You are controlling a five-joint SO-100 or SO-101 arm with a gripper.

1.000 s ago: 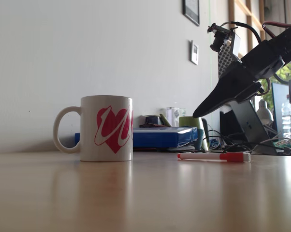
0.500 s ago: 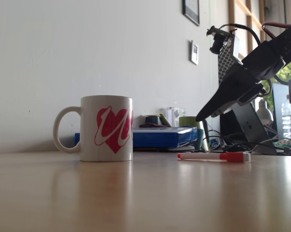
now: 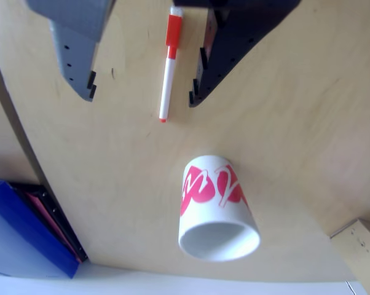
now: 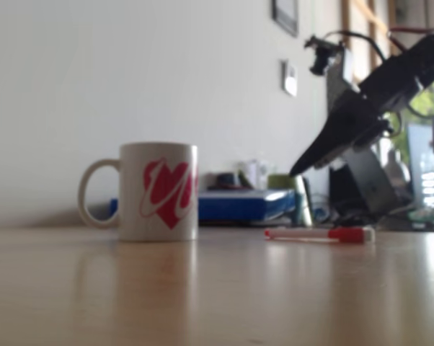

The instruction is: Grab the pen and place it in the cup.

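Next, my gripper grabs the pen by its white body (image 3: 168, 78) beside its red cap, to place the pen in the cup (image 3: 216, 203).
The pen (image 3: 168, 67) lies flat on the wooden table, its red-orange cap toward the top of the other view and its small red end plug toward the cup. My gripper (image 3: 141, 98) is open above it, grey finger (image 3: 80, 61) to the left and black finger (image 3: 222, 55) to the right, with the pen between them. In the fixed view the gripper (image 4: 298, 169) hangs well above the pen (image 4: 318, 234), pointing down-left. The cup (image 4: 159, 191) stands upright to the left, handle on its left side. In the other view the cup (image 3: 216, 203) shows its white inside.
A blue binder (image 4: 238, 204) lies behind the cup at the wall, and the binder (image 3: 25, 233) sits at lower left in the other view. A green cup (image 4: 282, 182) and cables stand behind the pen. A cardboard corner (image 3: 360, 246) is at lower right.
The arm has tipped a little steeper and its wrist camera has shifted slightly left. Pen and cup have not moved.
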